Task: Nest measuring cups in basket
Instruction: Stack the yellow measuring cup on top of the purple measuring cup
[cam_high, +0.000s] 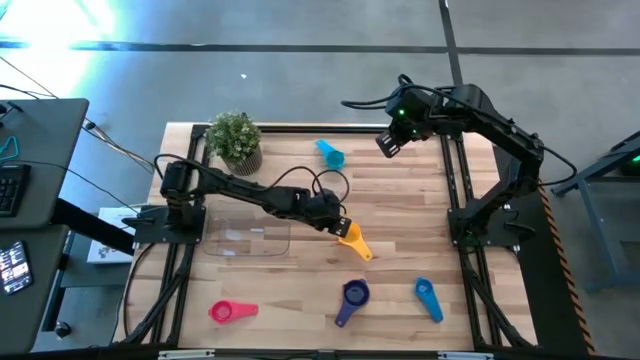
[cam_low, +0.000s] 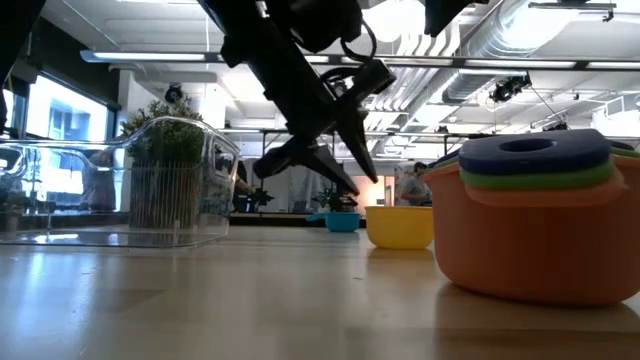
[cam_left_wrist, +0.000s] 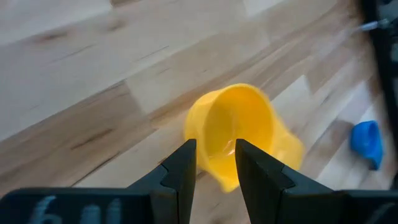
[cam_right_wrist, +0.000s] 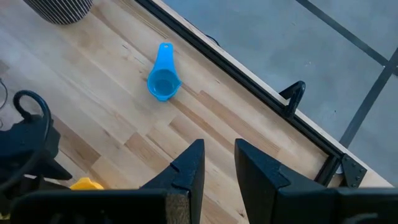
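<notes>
The yellow cup should be grabbed next by its bowl's rim (cam_high: 350, 236) with my left gripper. The cup can then nest in the purple-topped stack (cam_high: 353, 295).
The yellow cup (cam_high: 354, 242) (cam_low: 398, 227) stands upright on the table's middle, its mouth (cam_left_wrist: 239, 127) showing in the left wrist view. My left gripper (cam_high: 340, 228) (cam_left_wrist: 216, 158) hovers just above it on the basket's side, slanting down, with a narrow gap between its fingers. The clear basket (cam_high: 248, 237) (cam_low: 120, 180) sits left of centre. The light blue cup (cam_high: 330, 154) (cam_right_wrist: 163, 78) lies near the far edge. My right gripper (cam_high: 388, 143) (cam_right_wrist: 219, 158) waits high over the far right, slightly open. A purple-topped stack (cam_high: 353, 295), orange and green beneath (cam_low: 530, 230), stands near the front.
A blue cup (cam_high: 428, 298) lies at the near right and a red-pink cup (cam_high: 232, 311) at the near left. The potted plant (cam_high: 235, 140) stands at the far left, behind the basket. Bare wood lies between the yellow cup and the right frame rail (cam_high: 462, 190).
</notes>
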